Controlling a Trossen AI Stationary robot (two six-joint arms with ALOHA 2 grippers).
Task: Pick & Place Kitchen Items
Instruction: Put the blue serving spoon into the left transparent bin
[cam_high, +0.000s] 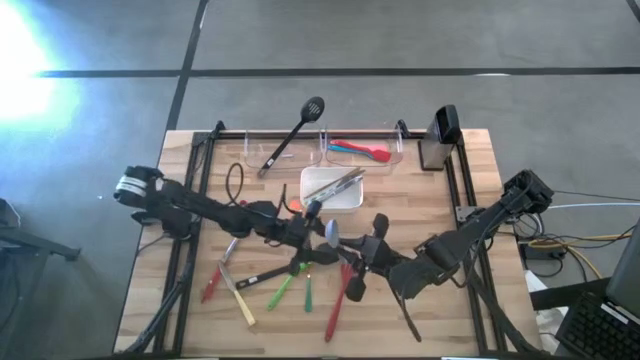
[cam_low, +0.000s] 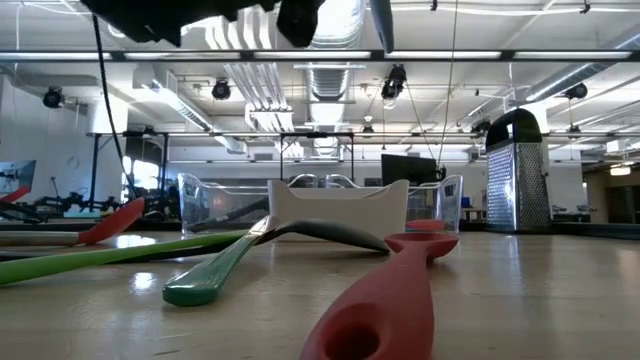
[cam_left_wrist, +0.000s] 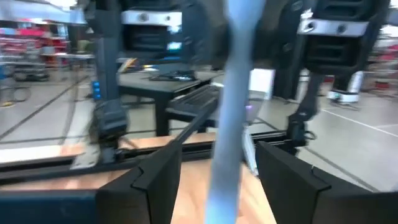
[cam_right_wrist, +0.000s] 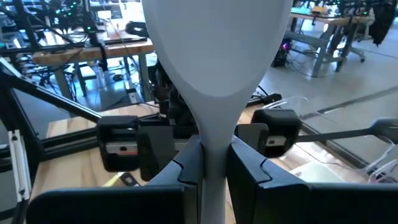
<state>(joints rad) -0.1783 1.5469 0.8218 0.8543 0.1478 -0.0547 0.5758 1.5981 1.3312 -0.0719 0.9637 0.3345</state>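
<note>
My left gripper should grab the grey spoon by its handle (cam_left_wrist: 227, 162) next, to put it in the clear bin with the black slotted spoon.
A pale grey spoon (cam_high: 330, 232) hangs above the middle of the table between my two arms. My right gripper (cam_right_wrist: 214, 169), reaching in from the right, is shut on it. The spoon's broad bowl (cam_right_wrist: 214, 50) rises past the fingertips. My left gripper (cam_left_wrist: 217, 186), coming from the left, is open. Its fingers (cam_left_wrist: 155, 180) stand on either side of the spoon's handle (cam_left_wrist: 227, 118) with a gap on each side. Red, green, yellow and black utensils (cam_high: 285, 285) lie on the table below. My right gripper pinches the spoon's narrow neck (cam_right_wrist: 214, 140), just below the bowl, between its two fingers (cam_right_wrist: 186, 168). It reaches in roughly level from the table's right side. The spoon is lifted clear of the table, its bowl beyond the fingertips.
Two clear bins stand at the far edge: one holds a black slotted spoon (cam_high: 295, 130), the other red and blue utensils (cam_high: 360, 150). A white square dish (cam_high: 350, 195) with metal tongs sits before them. A box grater (cam_low: 515, 170) stands at the far right.
</note>
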